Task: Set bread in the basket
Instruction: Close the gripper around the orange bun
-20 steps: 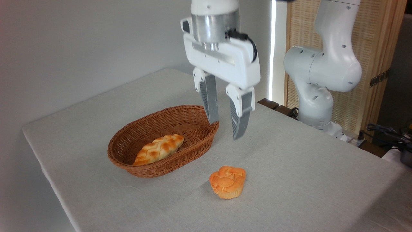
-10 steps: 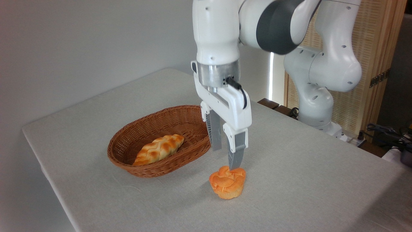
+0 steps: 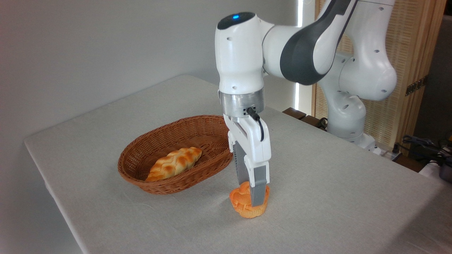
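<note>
The small orange-golden bun goes in the wicker basket; my gripper should next grab its knotted top (image 3: 242, 192).
The bread (image 3: 241, 200), a small orange-golden bun with a knotted top, sits on the white tablecloth just right of the basket. My gripper (image 3: 250, 194) points straight down over it and is open. Its fingers straddle the bun: the near finger (image 3: 258, 190) covers the bun's front and the far one stands behind it. The bun still rests on the cloth. The brown oval wicker basket (image 3: 166, 186) lies to the left, a short gap away from the bun.
A paler braided loaf (image 3: 174, 163) lies inside the basket. The arm's white base (image 3: 348, 120) stands at the table's back right, with cables (image 3: 423, 144) beyond it. The table's left edge (image 3: 53, 197) runs close to the basket.
The gripper dropped straight down, so its fingers now reach around the bun. The bun, basket and loaf have not moved.
</note>
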Robot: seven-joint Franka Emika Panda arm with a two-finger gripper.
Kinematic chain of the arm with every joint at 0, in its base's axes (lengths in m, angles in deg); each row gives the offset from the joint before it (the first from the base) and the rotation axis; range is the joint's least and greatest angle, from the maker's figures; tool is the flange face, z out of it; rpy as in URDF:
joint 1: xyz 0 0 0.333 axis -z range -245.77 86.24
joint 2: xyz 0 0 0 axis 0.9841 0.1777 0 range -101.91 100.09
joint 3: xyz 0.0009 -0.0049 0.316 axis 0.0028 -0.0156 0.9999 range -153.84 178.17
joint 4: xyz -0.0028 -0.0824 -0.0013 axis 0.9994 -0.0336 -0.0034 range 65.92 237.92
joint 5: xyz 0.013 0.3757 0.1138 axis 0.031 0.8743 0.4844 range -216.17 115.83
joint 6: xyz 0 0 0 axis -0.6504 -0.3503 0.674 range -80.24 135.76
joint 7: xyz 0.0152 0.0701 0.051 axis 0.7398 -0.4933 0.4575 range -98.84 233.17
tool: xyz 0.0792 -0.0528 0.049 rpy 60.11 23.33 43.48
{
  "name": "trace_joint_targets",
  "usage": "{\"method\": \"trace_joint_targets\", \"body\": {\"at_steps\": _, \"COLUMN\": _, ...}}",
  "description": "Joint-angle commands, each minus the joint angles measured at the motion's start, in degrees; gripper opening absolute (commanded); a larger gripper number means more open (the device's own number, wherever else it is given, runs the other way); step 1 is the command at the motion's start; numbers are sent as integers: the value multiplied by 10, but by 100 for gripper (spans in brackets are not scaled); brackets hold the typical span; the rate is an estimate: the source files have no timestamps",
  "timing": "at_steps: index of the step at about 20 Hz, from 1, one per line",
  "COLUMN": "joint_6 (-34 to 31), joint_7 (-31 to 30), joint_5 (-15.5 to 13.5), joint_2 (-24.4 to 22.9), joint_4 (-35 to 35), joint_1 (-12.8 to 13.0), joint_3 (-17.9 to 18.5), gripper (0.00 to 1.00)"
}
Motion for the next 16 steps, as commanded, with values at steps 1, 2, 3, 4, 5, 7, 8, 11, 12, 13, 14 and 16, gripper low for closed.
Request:
{"method": "trace_joint_targets", "body": {"at_steps": 1, "joint_6": 27, "joint_7": 9, "joint_5": 10, "joint_2": 3, "joint_4": 17, "joint_1": 4, "joint_3": 4, "gripper": 80}}
{"method": "trace_joint_targets", "body": {"at_steps": 2, "joint_6": 27, "joint_7": 10, "joint_5": 10, "joint_2": 3, "joint_4": 17, "joint_1": 4, "joint_3": 4, "gripper": 68}}
{"method": "trace_joint_targets", "body": {"at_steps": 3, "joint_6": 27, "joint_7": 11, "joint_5": 10, "joint_2": 3, "joint_4": 17, "joint_1": 4, "joint_3": 4, "gripper": 59}}
{"method": "trace_joint_targets", "body": {"at_steps": 4, "joint_6": 27, "joint_7": 16, "joint_5": 10, "joint_2": 3, "joint_4": 17, "joint_1": 4, "joint_3": 4, "gripper": 50}}
{"method": "trace_joint_targets", "body": {"at_steps": 5, "joint_6": 27, "joint_7": 25, "joint_5": 10, "joint_2": 3, "joint_4": 17, "joint_1": 4, "joint_3": 4, "gripper": 43}}
{"method": "trace_joint_targets", "body": {"at_steps": 7, "joint_6": 27, "joint_7": 31, "joint_5": 10, "joint_2": 3, "joint_4": 17, "joint_1": 5, "joint_3": 12, "gripper": 39}}
{"method": "trace_joint_targets", "body": {"at_steps": 8, "joint_6": 27, "joint_7": 32, "joint_5": 10, "joint_2": 3, "joint_4": 17, "joint_1": 5, "joint_3": 16, "gripper": 39}}
{"method": "trace_joint_targets", "body": {"at_steps": 11, "joint_6": 26, "joint_7": 32, "joint_5": 10, "joint_2": 3, "joint_4": 16, "joint_1": 6, "joint_3": 17, "gripper": 39}}
{"method": "trace_joint_targets", "body": {"at_steps": 12, "joint_6": 26, "joint_7": 32, "joint_5": 10, "joint_2": 3, "joint_4": 16, "joint_1": 6, "joint_3": 17, "gripper": 39}}
{"method": "trace_joint_targets", "body": {"at_steps": 13, "joint_6": 25, "joint_7": 32, "joint_5": 10, "joint_2": 2, "joint_4": 16, "joint_1": 6, "joint_3": 17, "gripper": 39}}
{"method": "trace_joint_targets", "body": {"at_steps": 14, "joint_6": 20, "joint_7": 32, "joint_5": 10, "joint_2": 2, "joint_4": 15, "joint_1": 6, "joint_3": 17, "gripper": 39}}
{"method": "trace_joint_targets", "body": {"at_steps": 16, "joint_6": 13, "joint_7": 32, "joint_5": 9, "joint_2": -2, "joint_4": 12, "joint_1": 6, "joint_3": 19, "gripper": 39}}
